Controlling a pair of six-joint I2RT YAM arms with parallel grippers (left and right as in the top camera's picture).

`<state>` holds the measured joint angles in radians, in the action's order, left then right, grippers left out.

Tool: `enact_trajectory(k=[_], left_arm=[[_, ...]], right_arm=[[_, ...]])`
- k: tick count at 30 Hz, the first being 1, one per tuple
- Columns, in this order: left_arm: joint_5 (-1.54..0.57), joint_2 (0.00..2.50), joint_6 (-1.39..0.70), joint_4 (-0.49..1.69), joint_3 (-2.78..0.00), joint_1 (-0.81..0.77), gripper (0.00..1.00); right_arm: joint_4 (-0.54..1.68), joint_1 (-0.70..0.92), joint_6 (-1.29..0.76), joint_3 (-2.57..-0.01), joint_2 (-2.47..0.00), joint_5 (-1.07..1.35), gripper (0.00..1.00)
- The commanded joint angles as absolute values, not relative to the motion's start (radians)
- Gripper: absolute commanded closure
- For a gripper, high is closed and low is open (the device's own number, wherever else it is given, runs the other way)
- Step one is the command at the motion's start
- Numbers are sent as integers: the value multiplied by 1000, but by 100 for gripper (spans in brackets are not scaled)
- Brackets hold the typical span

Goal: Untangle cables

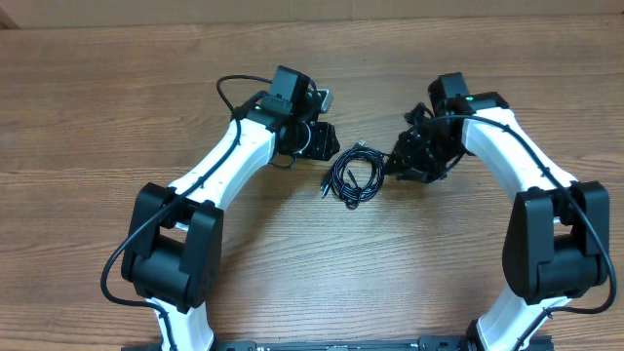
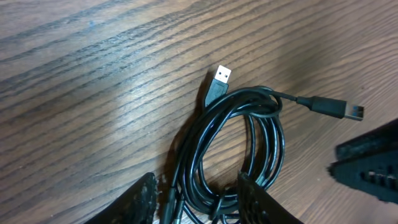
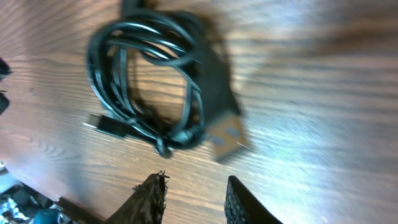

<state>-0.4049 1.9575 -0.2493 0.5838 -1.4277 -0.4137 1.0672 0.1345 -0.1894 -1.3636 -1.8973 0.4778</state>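
Note:
I need to untangle the plugs, so they should stay free while my left gripper grabs the strands at the coil's near edge.
The cables (image 1: 353, 177) lie as one coil of thin black cord on the wooden table, between my two grippers. In the left wrist view the cables (image 2: 275, 140) show a silver-tipped USB plug (image 2: 222, 76) and a black plug (image 2: 339, 109). My left gripper (image 2: 198, 200) is open, its jaws standing either side of several loose strands at the coil's near edge. My right gripper (image 3: 196, 200) is open just short of the cables (image 3: 109, 87), with only bare wood between its fingers. A blurred silver USB plug (image 3: 227, 138) lies just beyond them.
The wooden table (image 1: 312, 58) stretches bare behind the arms and in front of the coil. Both white arms reach in from their black bases at the front left (image 1: 171, 258) and front right (image 1: 556, 244).

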Motion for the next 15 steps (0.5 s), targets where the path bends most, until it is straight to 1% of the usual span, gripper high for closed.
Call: enact_trajectory(k=[1,6,9,10,11,13,15], left_arm=[[-354,1967,-188,574,-1440,-450,55],[-304,2041,-179,529,-1440,-487,48],[-307,2111,-191,497,-1440,-498,49],[-307,2127,-195,498,-1440,-499,51],[-307,2136,-206,501,-1440,-498,57],[-307,2138,-220,510,-1440,-498,75],[-305,2126,-249,512,-1442,-490,84]], right_arm=[[1081,125,-181,-1374,-1887,429,67],[1105,125,-182,-1367,-1887,412,66],[1103,125,-182,-1347,-1887,413,65],[1106,125,-182,-1346,-1887,413,65],[1109,125,-182,-1346,-1887,413,65],[1108,125,-181,-1346,-1887,442,65],[1098,125,-181,-1346,-1887,494,65]])
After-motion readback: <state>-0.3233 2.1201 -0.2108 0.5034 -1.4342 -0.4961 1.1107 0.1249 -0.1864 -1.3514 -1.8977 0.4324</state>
